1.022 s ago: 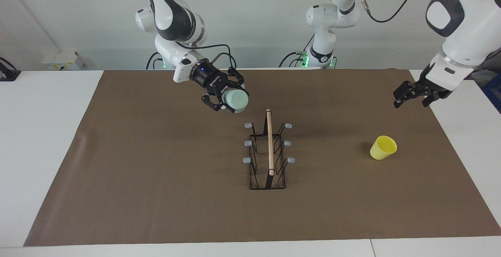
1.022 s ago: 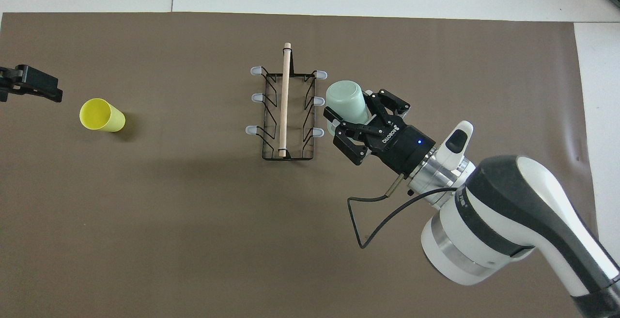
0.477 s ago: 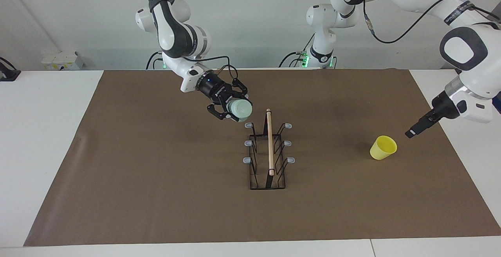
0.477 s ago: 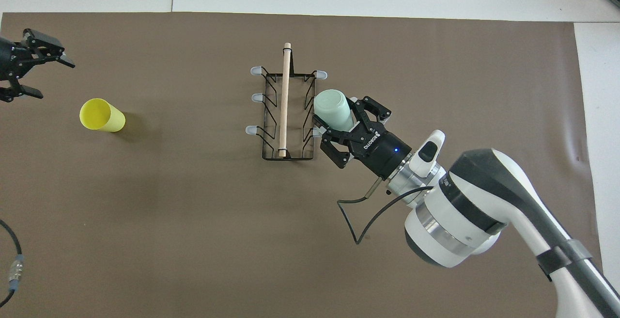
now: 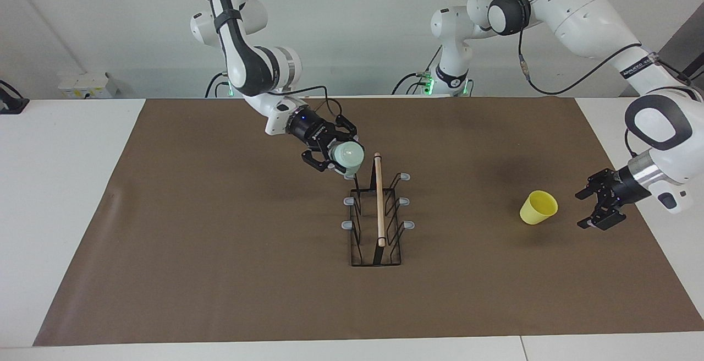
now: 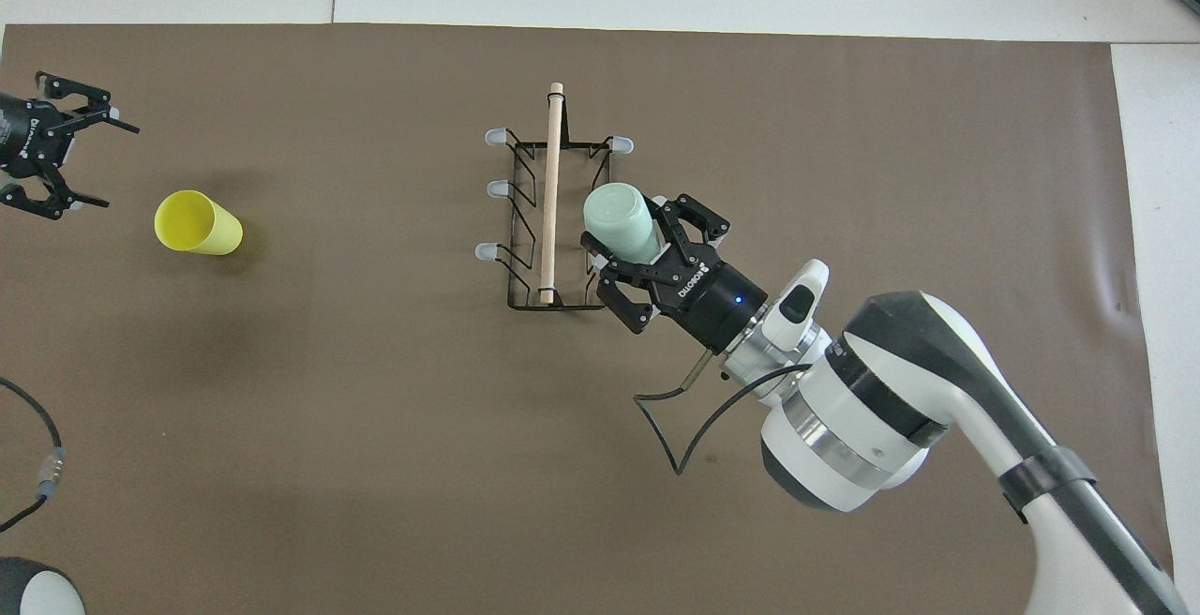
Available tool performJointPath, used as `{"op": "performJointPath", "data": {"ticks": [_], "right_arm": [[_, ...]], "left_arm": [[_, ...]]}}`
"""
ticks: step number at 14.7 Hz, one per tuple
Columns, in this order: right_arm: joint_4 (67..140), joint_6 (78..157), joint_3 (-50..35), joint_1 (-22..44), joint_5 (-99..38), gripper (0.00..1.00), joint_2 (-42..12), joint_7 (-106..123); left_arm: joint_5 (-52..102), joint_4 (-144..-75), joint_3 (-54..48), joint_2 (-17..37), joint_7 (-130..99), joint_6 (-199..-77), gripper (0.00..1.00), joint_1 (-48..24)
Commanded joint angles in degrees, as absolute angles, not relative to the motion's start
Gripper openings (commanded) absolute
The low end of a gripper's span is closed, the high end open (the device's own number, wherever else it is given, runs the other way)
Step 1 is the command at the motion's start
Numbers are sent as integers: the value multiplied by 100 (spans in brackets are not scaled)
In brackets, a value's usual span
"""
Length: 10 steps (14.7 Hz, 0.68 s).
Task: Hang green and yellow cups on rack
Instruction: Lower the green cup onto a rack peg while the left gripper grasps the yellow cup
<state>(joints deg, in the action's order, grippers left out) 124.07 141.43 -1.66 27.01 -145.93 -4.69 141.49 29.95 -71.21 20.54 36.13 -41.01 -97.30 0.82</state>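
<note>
The pale green cup is tilted over the rack's near peg in the overhead view, so it's too early to let go of it. I should lower my right gripper about 8 cm first, then open it to leave the cup on the peg.
The black wire rack (image 5: 379,201) (image 6: 551,193) stands mid-mat with its wooden rod on top. My right gripper (image 5: 342,158) (image 6: 639,232) is shut on the pale green cup (image 5: 351,156) (image 6: 619,219). That cup is tilted, its closed bottom turned away from the gripper. It hangs over the prong nearest the robots on the right arm's side; I cannot tell whether they touch. The yellow cup (image 5: 538,207) (image 6: 197,223) stands upright on the mat toward the left arm's end. My left gripper (image 5: 583,210) (image 6: 105,165) is open, low beside the yellow cup and apart from it.
A brown mat (image 5: 220,251) (image 6: 328,427) covers the white table (image 5: 60,196). A black cable (image 6: 28,493) hangs from the left arm, above the mat.
My right gripper has carried the green cup down and sideways to the rack's near prong. My left gripper has dropped from above the mat's corner to beside the yellow cup, staying open.
</note>
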Motion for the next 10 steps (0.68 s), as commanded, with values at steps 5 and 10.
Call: {"op": "performJointPath", "data": {"ticks": [5,10], "right_arm": [[12480,13922,-149,2769,-15082,0,-545,14643],[12507,13922,-149,2777,-15073,0,-712,14687]], "left_arm": [[3155,-7662,2364,3516,-4868,-10051,100,-26],[3190,-8410,2496,3191,-4965,-10293,100,-106]]}}
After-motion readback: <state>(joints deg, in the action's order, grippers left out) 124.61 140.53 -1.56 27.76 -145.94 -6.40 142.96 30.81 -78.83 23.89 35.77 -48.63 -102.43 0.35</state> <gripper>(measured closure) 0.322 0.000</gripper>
